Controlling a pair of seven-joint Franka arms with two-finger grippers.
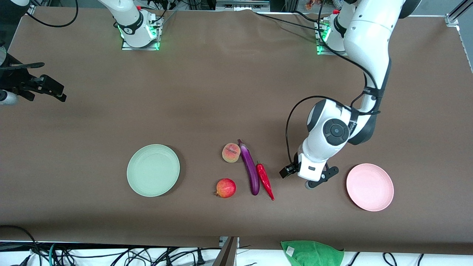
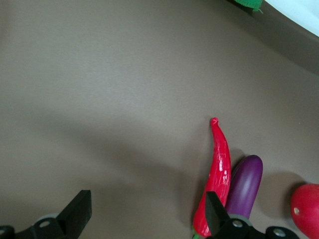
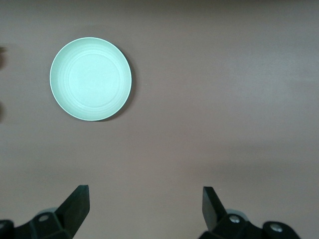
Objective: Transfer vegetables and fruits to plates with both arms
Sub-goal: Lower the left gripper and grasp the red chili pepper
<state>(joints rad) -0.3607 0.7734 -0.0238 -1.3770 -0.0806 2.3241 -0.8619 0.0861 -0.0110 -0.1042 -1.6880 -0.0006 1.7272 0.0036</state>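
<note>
My left gripper is to pick up the red chili by its thick stem end (image 1: 260, 168) next. Then it can take the chili to the pink plate (image 1: 370, 187).
The purple eggplant (image 1: 249, 169) lies mid-table with the red chili (image 1: 265, 180) beside it toward the left arm's end. The peach (image 1: 231, 152) and the pomegranate (image 1: 225, 188) lie beside the eggplant toward the right arm's end. The mint green plate (image 1: 153, 170) and the pink plate (image 1: 370, 187) are both bare. My left gripper (image 1: 309, 177) is open and empty, low over the table between the chili and the pink plate. Its wrist view shows the gripper (image 2: 148, 204), the chili (image 2: 219, 174) by one finger, the eggplant (image 2: 245, 185) and the pomegranate (image 2: 306, 209). My right gripper (image 1: 44, 88) is open and empty (image 3: 144, 196), high at its end of the table, with the green plate (image 3: 90, 78) in its wrist view.
A green cloth (image 1: 312, 253) hangs off the table's front edge, nearer to the camera than the chili; a corner of it shows in the left wrist view (image 2: 247, 3). The brown table cover (image 1: 221, 92) spans the whole surface. Cables lie below the front edge.
</note>
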